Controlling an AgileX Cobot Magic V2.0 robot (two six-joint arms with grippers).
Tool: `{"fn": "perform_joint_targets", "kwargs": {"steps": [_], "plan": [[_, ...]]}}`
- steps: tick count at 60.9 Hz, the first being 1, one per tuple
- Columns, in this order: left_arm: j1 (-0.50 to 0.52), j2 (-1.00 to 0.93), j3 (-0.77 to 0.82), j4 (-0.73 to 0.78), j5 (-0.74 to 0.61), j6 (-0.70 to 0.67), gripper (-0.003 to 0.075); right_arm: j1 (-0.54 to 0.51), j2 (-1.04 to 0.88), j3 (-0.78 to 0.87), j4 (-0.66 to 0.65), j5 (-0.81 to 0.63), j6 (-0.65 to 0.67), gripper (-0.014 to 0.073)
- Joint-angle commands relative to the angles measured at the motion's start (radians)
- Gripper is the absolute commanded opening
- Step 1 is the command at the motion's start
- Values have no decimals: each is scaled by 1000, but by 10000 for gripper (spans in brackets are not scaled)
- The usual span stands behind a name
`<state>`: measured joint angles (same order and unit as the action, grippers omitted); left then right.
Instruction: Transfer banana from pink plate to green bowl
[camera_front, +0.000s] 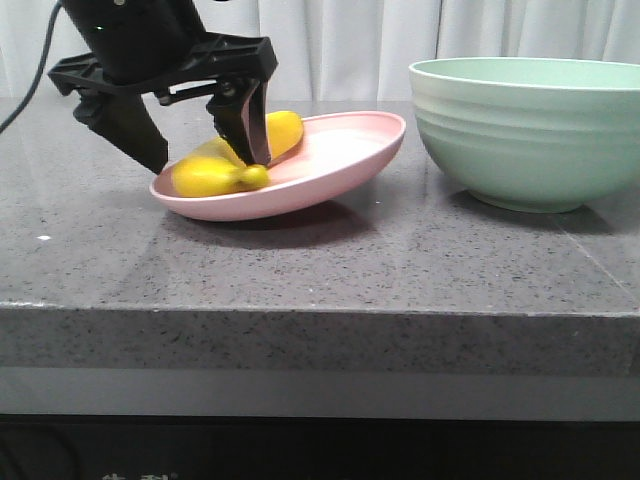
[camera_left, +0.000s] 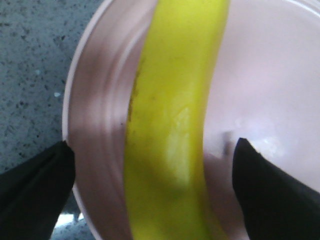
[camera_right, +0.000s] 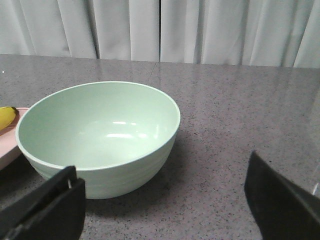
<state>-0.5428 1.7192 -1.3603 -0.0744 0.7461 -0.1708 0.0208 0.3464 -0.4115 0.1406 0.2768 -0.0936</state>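
Note:
My left gripper closes on the yellow banana (camera_front: 212, 176) now, since the gripper's fingers reach down beside the banana, low over the pink plate (camera_front: 345, 150).
The yellow banana (camera_front: 212, 176) lies in the pink plate (camera_front: 345, 150), which is tilted with its right edge raised off the counter. My left gripper (camera_front: 205, 155) is open and straddles the banana: one finger is inside the plate, the other outside its left rim. In the left wrist view the banana (camera_left: 172, 125) runs between the black fingers (camera_left: 272, 195) over the plate (camera_left: 280, 75), with a gap on each side. The green bowl (camera_front: 530, 140) stands to the right, empty. My right gripper (camera_right: 160, 165) is open and empty beside the bowl (camera_right: 100, 125).
The grey speckled counter (camera_front: 330, 270) has its front edge close to the camera. White curtains (camera_right: 160, 27) hang behind. The plate's edge (camera_right: 7, 147) and a banana end (camera_right: 6, 117) show beside the bowl in the right wrist view.

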Motion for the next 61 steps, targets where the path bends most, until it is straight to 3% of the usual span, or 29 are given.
{"fn": "perform_joint_targets", "kwargs": {"steps": [1, 17, 39, 61], "plan": [[-7, -23, -29, -22, -50, -9, 585, 1, 12, -34, -7, -86, -1, 653], [-7, -21, -29, -22, -71, -9, 460, 1, 12, -34, -7, -87, -1, 653], [-7, -21, -29, -20, -71, -9, 424, 1, 12, -34, -7, -87, -1, 653], [-7, -21, -29, -20, -76, -9, 160, 1, 12, -34, -7, -87, -1, 653]]}}
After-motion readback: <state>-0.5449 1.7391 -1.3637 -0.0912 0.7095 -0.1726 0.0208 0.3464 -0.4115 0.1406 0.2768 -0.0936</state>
